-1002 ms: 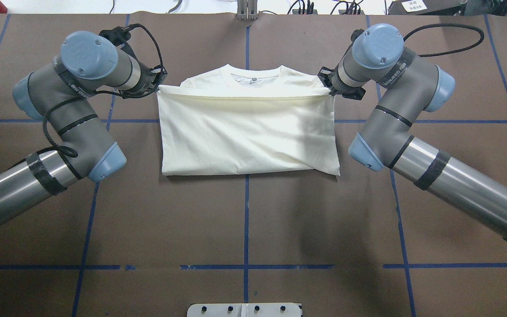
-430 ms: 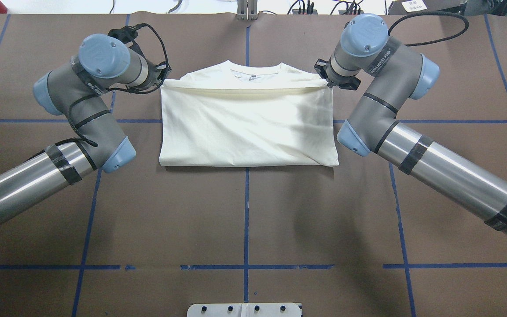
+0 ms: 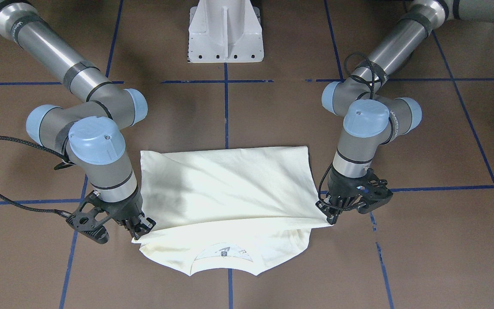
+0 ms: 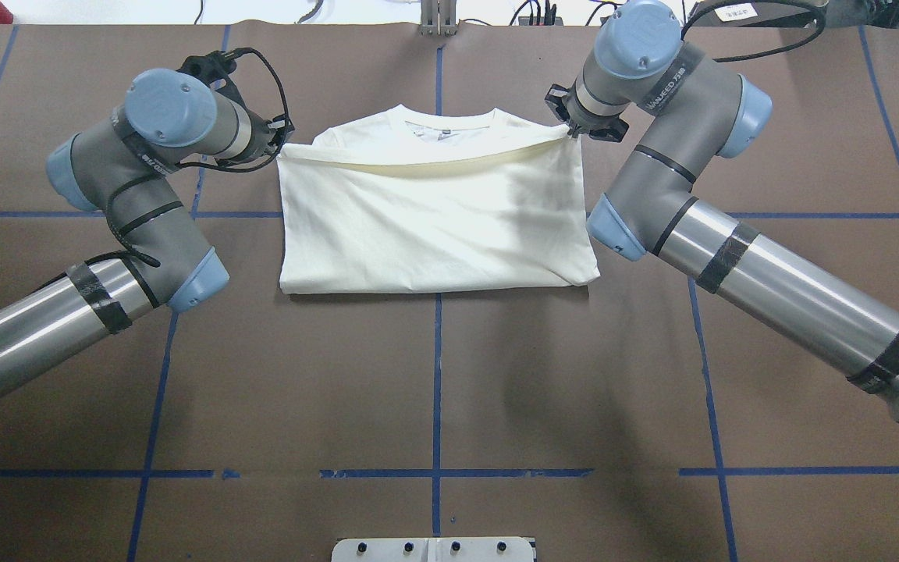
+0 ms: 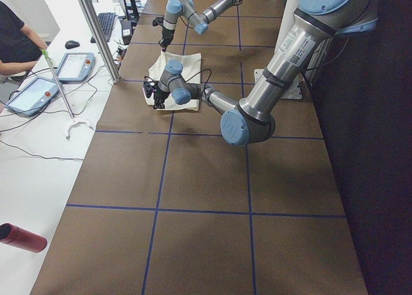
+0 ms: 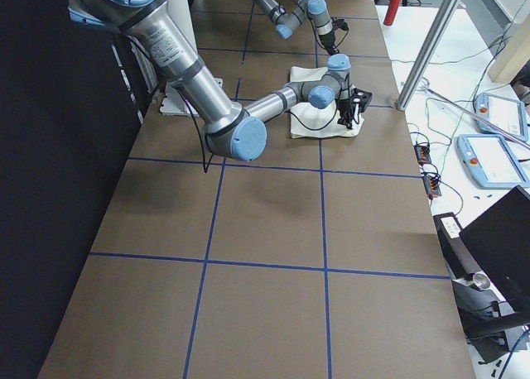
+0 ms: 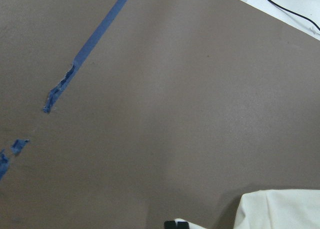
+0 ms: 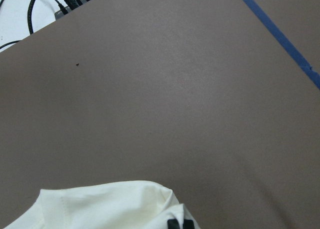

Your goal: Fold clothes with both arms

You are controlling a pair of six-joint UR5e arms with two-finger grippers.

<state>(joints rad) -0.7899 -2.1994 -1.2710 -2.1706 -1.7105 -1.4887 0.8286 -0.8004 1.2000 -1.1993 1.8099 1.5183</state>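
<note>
I should open my right gripper now, because the upper layer's held edge lies down across the lower layer [image 3: 284, 246] and the cream shirt would stay folded.
The cream shirt [image 4: 434, 226] lies folded in half on the brown table, its ribbed collar [image 4: 440, 123] at the far side. It also shows in the front view [image 3: 230, 189]. A small grey print shows near the collar. My left gripper [image 4: 278, 148] is shut on the left corner of the upper layer's edge; it also shows in the front view [image 3: 330, 218]. My right gripper [image 4: 574, 129] is shut on the right corner [image 3: 140, 229] and sits a little farther out. The held edge [image 4: 426, 165] runs just short of the collar. The wrist views show mostly brown table, with only shirt corners [image 7: 280, 209] [image 8: 100, 206] at the bottom.
The white metal pedestal [image 3: 225, 32] stands at the robot's side of the table. Blue tape lines [image 4: 437, 390] cross the brown table cover [image 4: 434, 375]. Cables and tablets [image 5: 38, 92] lie beyond the table's far edge.
Both grippers carried the upper layer's edge farther toward the collar; the right one went farther, so the edge now slants. The shirt's near fold slid away from the robot.
</note>
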